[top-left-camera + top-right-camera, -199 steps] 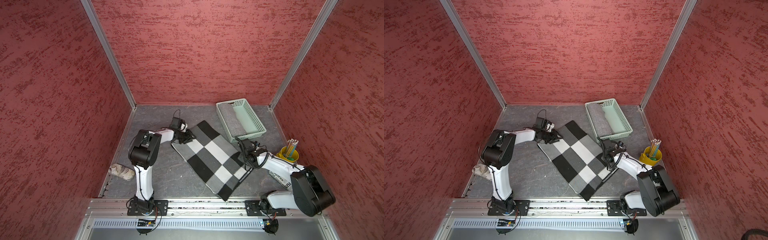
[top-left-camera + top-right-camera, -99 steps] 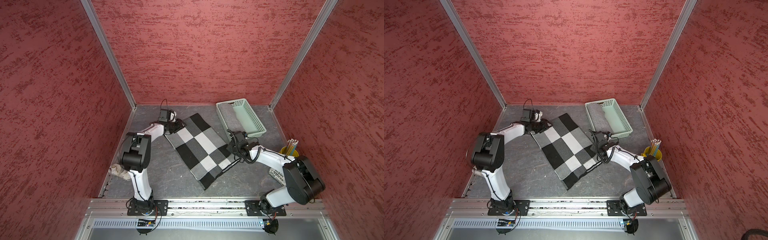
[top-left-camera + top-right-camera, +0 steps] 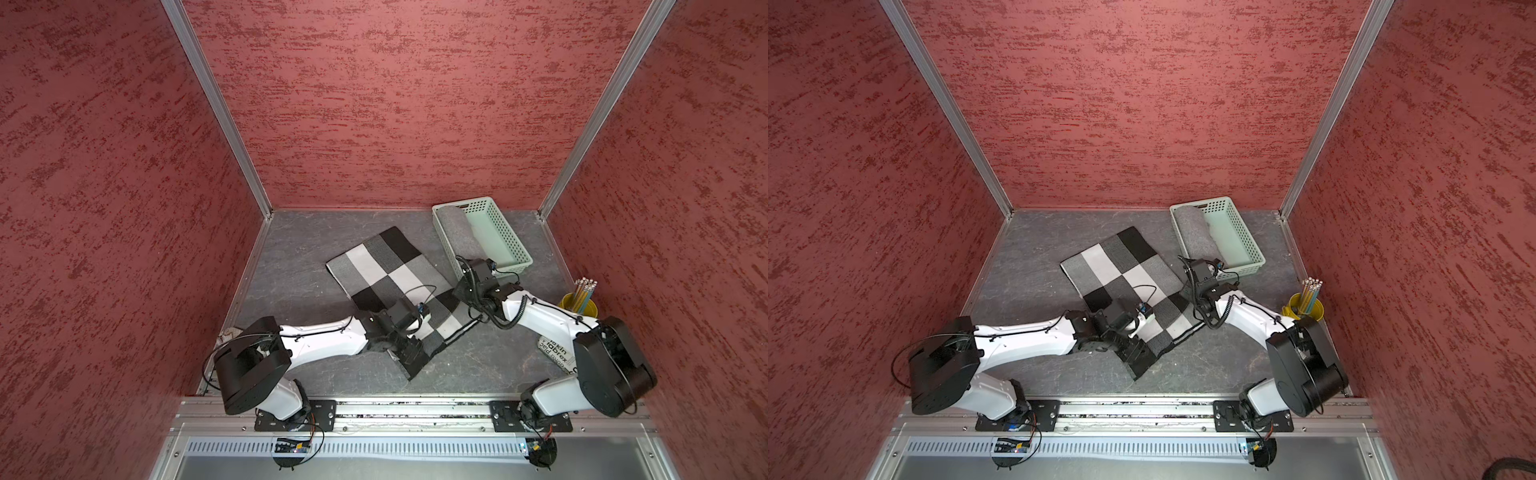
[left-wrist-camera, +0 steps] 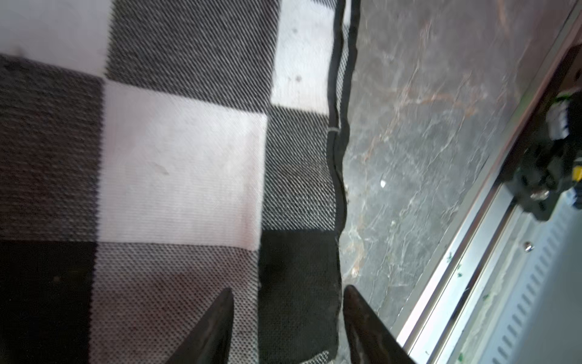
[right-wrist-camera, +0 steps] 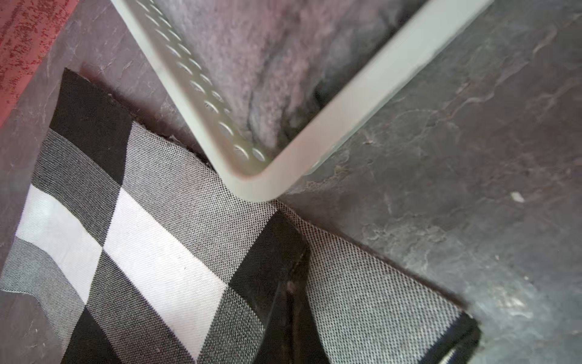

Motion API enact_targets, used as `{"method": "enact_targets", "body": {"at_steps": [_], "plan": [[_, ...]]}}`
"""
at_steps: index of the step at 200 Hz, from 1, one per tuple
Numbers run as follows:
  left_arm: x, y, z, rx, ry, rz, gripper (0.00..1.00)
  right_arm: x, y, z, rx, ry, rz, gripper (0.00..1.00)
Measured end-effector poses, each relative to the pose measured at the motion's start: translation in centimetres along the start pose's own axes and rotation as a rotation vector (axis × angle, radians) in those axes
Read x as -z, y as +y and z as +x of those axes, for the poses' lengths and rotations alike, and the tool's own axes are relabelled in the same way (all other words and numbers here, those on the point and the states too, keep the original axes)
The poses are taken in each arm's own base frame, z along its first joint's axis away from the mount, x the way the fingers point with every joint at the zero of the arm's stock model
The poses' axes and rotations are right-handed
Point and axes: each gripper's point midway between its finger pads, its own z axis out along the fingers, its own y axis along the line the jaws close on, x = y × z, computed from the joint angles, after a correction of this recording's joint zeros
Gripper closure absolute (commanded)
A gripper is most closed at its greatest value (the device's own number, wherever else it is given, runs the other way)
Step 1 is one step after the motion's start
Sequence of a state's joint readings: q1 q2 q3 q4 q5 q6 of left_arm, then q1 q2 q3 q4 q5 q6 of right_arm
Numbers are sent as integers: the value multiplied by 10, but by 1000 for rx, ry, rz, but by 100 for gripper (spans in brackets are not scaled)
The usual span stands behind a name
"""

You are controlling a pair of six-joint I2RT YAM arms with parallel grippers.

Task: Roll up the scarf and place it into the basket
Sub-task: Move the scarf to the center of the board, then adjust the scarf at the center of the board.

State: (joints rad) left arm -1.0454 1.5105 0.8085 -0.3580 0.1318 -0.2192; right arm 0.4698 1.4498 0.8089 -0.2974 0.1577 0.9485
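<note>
My left gripper grabs the scarf's near-end corner by the black square next, opposite my right gripper's fold. Both grippers then straighten the scarf for rolling.
The scarf [image 3: 390, 278], checked in black, grey and white, lies flat and slanted across the grey table in both top views [image 3: 1121, 274]. My left gripper [image 3: 409, 351] is over its near end. In the left wrist view it [image 4: 288, 294] stands open, its fingers on either side of a black square at the scarf's edge [image 4: 299, 283]. My right gripper [image 3: 457, 291] is at the scarf's right edge, beside the near corner of the pale green basket [image 3: 509, 228]. The right wrist view shows it [image 5: 293, 285] shut, pinching a raised fold of scarf [image 5: 176, 252] below the basket's rim [image 5: 315, 151].
A rolled grey cloth [image 3: 457, 232] fills the left half of the basket. A yellow pencil cup [image 3: 579, 305] stands at the right edge, with a printed packet [image 3: 555, 353] under the right arm. A crumpled rag [image 3: 226, 334] lies far left. A metal rail [image 3: 395, 403] bounds the front.
The scarf was drawn toward the back of the table. My left gripper let go of its far left corner, came to the near end and opened wider. The right gripper stayed shut.
</note>
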Motion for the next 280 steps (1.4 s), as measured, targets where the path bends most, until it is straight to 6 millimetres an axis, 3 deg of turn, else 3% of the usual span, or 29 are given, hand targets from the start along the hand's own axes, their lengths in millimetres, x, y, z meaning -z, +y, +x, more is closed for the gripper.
{"method": "enact_targets", "body": {"at_steps": [41,111,136,161,186,213,240,258,280], "plan": [[-10,-1,40,-34,126,-153,43,6,4,-4,3,-12,-19,100],[1,40,46,9,150,-336,49,6,4,-4,3,-12,-19,100],[2,47,41,20,149,-340,64,6,4,-4,3,-12,-19,100],[1,45,37,17,146,-319,100,6,4,-4,3,-12,-19,100],[3,45,35,36,147,-287,100,7,4,-4,17,-10,-14,100],[37,49,13,82,87,-240,100,15,23,-18,58,-18,-25,100],[107,44,-45,100,-106,-164,100,40,63,-49,97,-75,-91,100],[150,29,-73,68,-209,-108,100,59,80,-67,111,-120,-125,100],[171,3,-81,21,-233,-11,100,82,75,-74,117,-158,-125,100]]}}
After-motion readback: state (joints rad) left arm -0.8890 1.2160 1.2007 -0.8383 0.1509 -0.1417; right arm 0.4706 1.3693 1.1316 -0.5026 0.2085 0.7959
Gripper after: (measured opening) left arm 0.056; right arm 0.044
